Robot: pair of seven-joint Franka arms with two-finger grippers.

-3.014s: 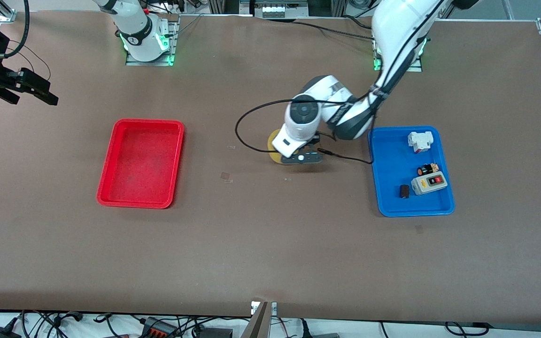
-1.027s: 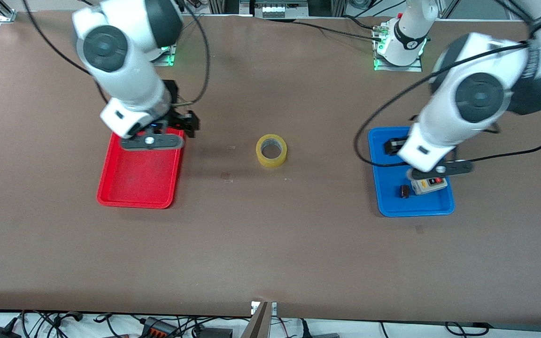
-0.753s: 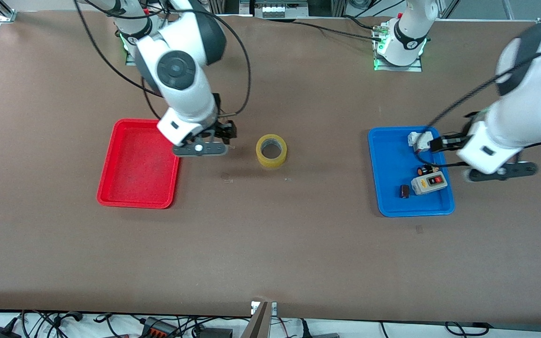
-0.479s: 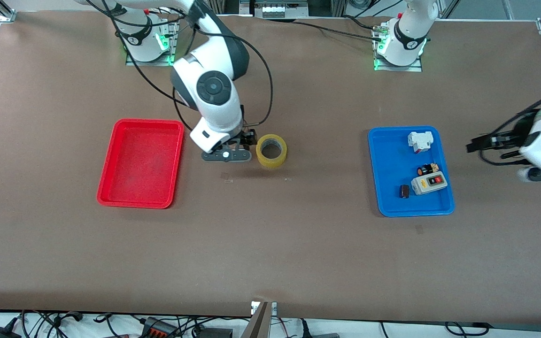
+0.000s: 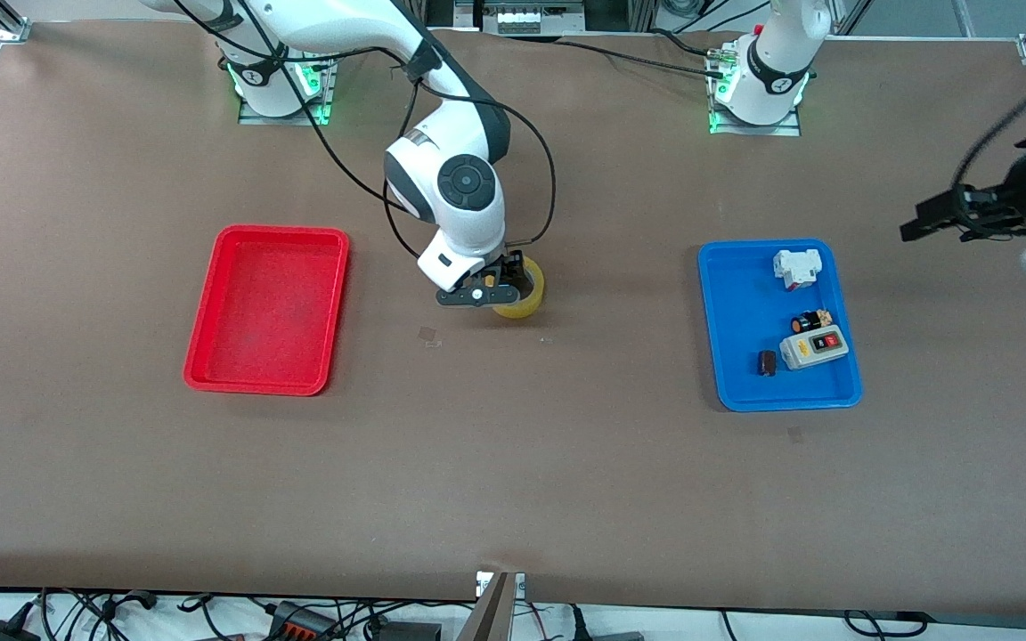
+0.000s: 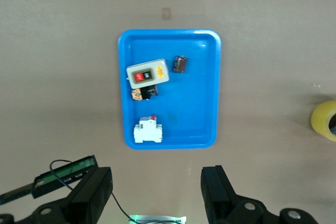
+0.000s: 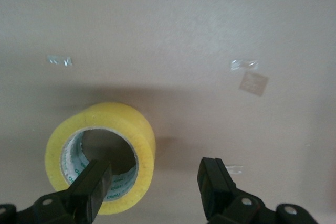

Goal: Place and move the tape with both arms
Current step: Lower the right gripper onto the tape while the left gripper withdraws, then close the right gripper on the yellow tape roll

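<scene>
My right gripper lowers and only then closes, since its fingers hover above the yellow tape's side [image 7: 139, 145] beside the tape's hole [image 7: 107, 145] and would miss now.
The yellowish tape roll [image 5: 526, 294] lies flat on the brown table between the two trays, its round hole up. My right gripper [image 5: 500, 283] hangs low over the roll's edge toward the red tray. In the right wrist view the gripper [image 7: 157, 184] is open: one finger [image 7: 92, 184] stands over the tape's [image 7: 121, 129] hole, the other finger [image 7: 215, 184] outside its wall. My left gripper [image 5: 936, 218] is up in the air at the left arm's end of the table, open and empty [image 6: 157, 198]. The tape's edge also shows in the left wrist view [image 6: 325, 120].
A red tray [image 5: 268, 307] lies empty toward the right arm's end. A blue tray [image 5: 745, 312] toward the left arm's end holds a grey switch box [image 5: 814, 349], a white breaker [image 5: 796, 267] and small parts. Scraps of clear tape [image 7: 253, 83] stick to the table.
My right gripper has swung from the red tray across to the tape and come down over its edge. My left arm has moved off the blue tray toward the table's end and risen.
</scene>
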